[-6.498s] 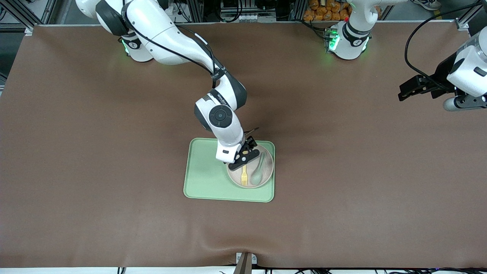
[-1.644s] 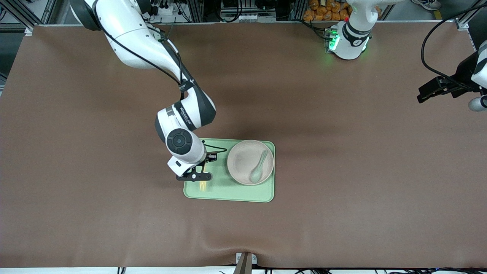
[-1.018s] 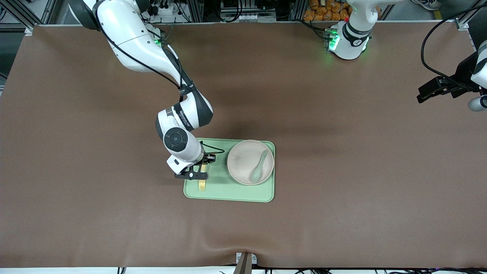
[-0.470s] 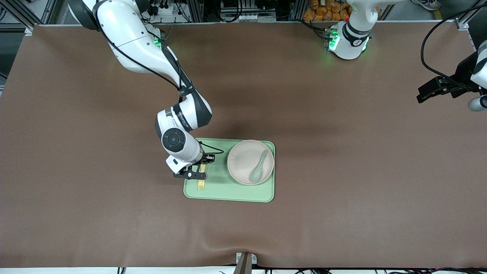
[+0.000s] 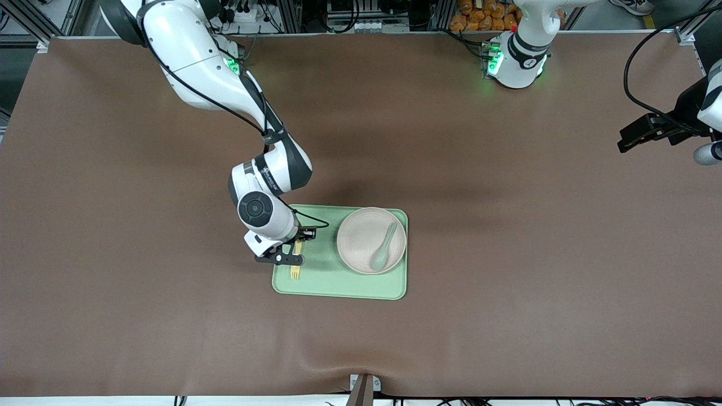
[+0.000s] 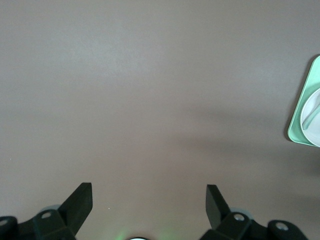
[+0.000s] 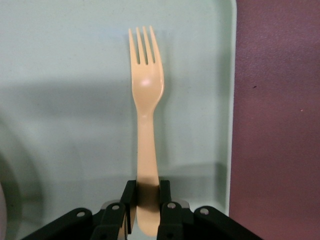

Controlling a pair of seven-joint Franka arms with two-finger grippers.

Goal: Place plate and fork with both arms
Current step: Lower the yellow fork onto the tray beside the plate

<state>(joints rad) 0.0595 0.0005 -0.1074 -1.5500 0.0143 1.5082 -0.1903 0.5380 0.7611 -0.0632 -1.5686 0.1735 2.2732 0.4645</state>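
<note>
The fork (image 5: 294,270) (image 7: 146,95) lies low along the green tray, inside the tray's rim, so it is now time for my right gripper to open.
The off-white plate (image 5: 371,240) sits on the pale green tray (image 5: 338,282), at the tray's end toward the left arm, with a pale green spoon (image 5: 383,248) in it. My right gripper (image 5: 295,251) is shut on the handle of the pale yellow fork (image 5: 294,270) low over the tray's end toward the right arm. In the right wrist view the fork (image 7: 146,95) points its tines away from my right gripper (image 7: 147,197), over the tray (image 7: 60,75). My left gripper (image 6: 148,200) is open and empty, waiting high over the table's left-arm end (image 5: 648,129).
The brown table mat (image 5: 507,254) surrounds the tray. The tray's corner with the plate shows at the edge of the left wrist view (image 6: 306,115). A small metal bracket (image 5: 364,386) sits at the table edge nearest the camera.
My right gripper has carried the fork off the plate to the tray's end toward the right arm, and over the last second it has edged a little farther that way. The left arm has stayed put.
</note>
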